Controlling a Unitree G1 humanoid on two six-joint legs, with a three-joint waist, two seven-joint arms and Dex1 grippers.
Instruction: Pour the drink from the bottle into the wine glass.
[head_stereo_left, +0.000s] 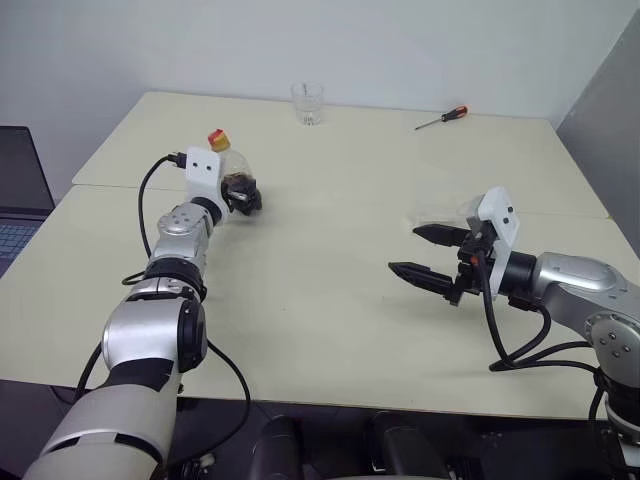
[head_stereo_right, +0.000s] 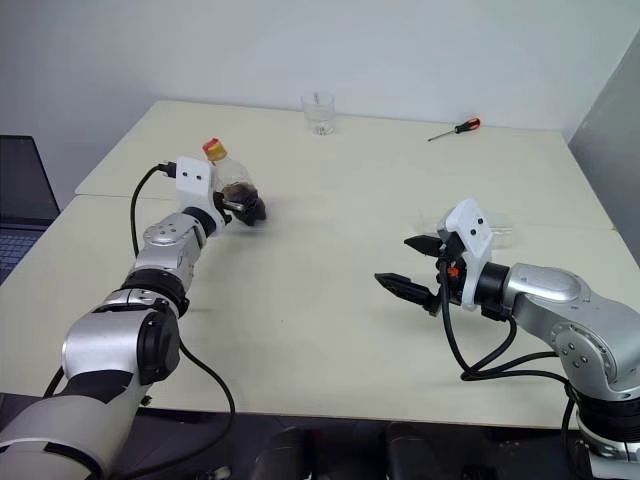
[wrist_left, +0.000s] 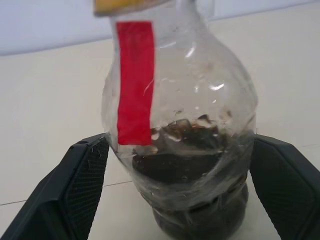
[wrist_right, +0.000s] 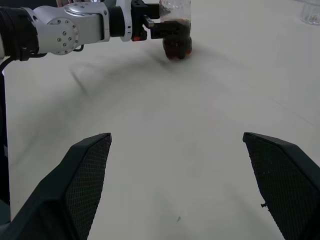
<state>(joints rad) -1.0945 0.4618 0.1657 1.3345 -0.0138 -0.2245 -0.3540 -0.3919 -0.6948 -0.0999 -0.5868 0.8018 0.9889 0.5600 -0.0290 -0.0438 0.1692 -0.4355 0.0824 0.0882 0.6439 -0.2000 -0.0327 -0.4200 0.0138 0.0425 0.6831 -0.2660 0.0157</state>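
Observation:
Next, my left gripper grabs the bottle by the narrower middle (wrist_left: 201, 204) below a round bulge (wrist_left: 182, 105) under its neck to pour the drink.
The bottle (head_stereo_left: 238, 168) stands upright on the left part of the table (head_stereo_left: 330, 300), clear, with a red-and-yellow cap. The dark drink (wrist_left: 185, 150) fills its lower part. My left gripper (head_stereo_left: 245, 196) is open, level with the lower body of the bottle (wrist_left: 190, 100), one finger on each side and close to its walls. My right gripper (head_stereo_left: 403, 250) hovers open over the right part of the table, nothing between its fingers. A clear glassy shape (head_stereo_left: 445, 215) lies just behind it, partly hidden; I cannot tell whether it is the wine glass.
A short clear tumbler (head_stereo_left: 308, 103) stands at the far edge, with a red-handled screwdriver (head_stereo_left: 441, 119) to its right. A laptop (head_stereo_left: 15, 200) sits off the table's left side. A grey wall panel (head_stereo_left: 610, 120) rises at the far right.

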